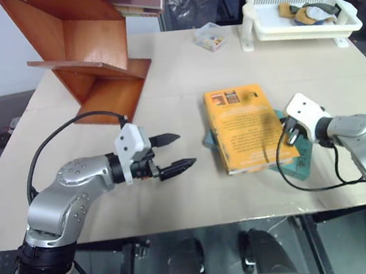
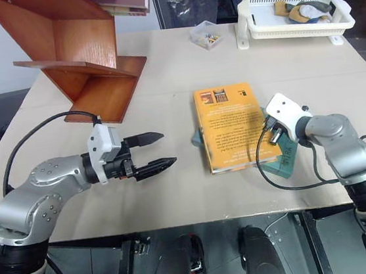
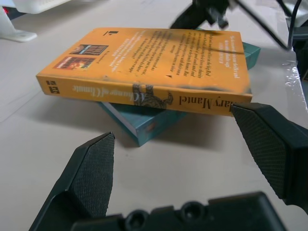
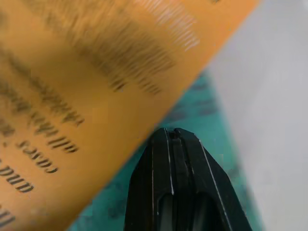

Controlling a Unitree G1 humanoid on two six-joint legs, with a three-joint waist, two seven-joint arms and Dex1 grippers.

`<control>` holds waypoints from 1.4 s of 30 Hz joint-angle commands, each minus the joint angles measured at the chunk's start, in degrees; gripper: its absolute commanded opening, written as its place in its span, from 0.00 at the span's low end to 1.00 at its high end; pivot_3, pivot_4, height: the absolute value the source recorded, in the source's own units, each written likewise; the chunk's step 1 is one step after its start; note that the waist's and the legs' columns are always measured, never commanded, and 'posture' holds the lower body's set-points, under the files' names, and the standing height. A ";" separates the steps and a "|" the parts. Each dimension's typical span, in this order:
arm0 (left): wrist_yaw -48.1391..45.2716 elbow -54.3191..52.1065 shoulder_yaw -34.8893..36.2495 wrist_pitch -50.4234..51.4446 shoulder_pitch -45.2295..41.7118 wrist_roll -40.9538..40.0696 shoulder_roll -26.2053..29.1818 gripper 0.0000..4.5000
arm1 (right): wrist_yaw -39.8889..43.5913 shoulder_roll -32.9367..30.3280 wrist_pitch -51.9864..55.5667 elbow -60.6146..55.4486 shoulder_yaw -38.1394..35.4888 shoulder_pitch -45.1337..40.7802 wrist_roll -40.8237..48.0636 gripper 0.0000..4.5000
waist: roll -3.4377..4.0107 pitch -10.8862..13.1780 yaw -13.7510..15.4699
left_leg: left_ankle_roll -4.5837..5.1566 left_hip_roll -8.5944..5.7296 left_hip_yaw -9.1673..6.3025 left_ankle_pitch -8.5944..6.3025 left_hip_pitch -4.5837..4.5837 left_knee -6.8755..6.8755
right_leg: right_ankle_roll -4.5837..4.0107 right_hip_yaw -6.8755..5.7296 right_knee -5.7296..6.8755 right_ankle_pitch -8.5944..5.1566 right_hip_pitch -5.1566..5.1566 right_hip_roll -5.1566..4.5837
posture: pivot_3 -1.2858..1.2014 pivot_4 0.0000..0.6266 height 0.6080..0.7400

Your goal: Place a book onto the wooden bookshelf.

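The covers of the orange-yellow book are too wide for the fingers. My left gripper should next grab the book by its narrow spine.
The orange-yellow book lies flat on the table, resting on top of a thinner teal book. My left gripper hovers open over the table to the left of the book, its fingers pointing at the spine with a gap between. At the book's right edge is my right gripper, shut with nothing in it, its tip over the teal cover beside the orange one. The wooden bookshelf stands at the table's far left.
A white plastic basket with small items sits at the far right. A small clear box lies near the back middle. Black cables loop from both wrists. The table's front edge runs just below the arms.
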 commanded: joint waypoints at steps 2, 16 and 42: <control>-0.62 -1.04 2.14 -0.61 0.64 -0.31 1.48 1.00 | 1.83 1.15 -0.90 -2.94 -0.52 -1.02 2.30 0.02 | 0.00 0.00 -0.01 | -0.01 0.00 0.00 0.00 0.00 0.00 | 0.00 0.00 0.01 0.00 0.00 0.00 | 0.52 0.24 1.00; -0.77 3.32 2.85 0.66 -0.15 -1.83 0.99 1.00 | 4.18 -0.79 4.29 -15.43 -13.08 7.85 13.31 0.02 | 0.01 0.02 0.54 | 0.00 0.00 -0.05 0.00 -0.08 -0.01 | -0.03 -0.05 -0.02 0.02 -0.02 -0.03 | 0.52 0.24 1.00; -1.18 67.45 -1.22 40.38 -43.07 -3.96 -17.60 1.00 | -13.32 -2.31 11.04 -52.16 -32.76 32.57 44.95 0.97 | -0.42 0.23 1.48 | 0.05 -0.17 -0.52 -0.02 -0.56 0.15 | 0.00 -0.36 -0.08 0.20 -0.16 -0.04 | 0.52 0.24 1.00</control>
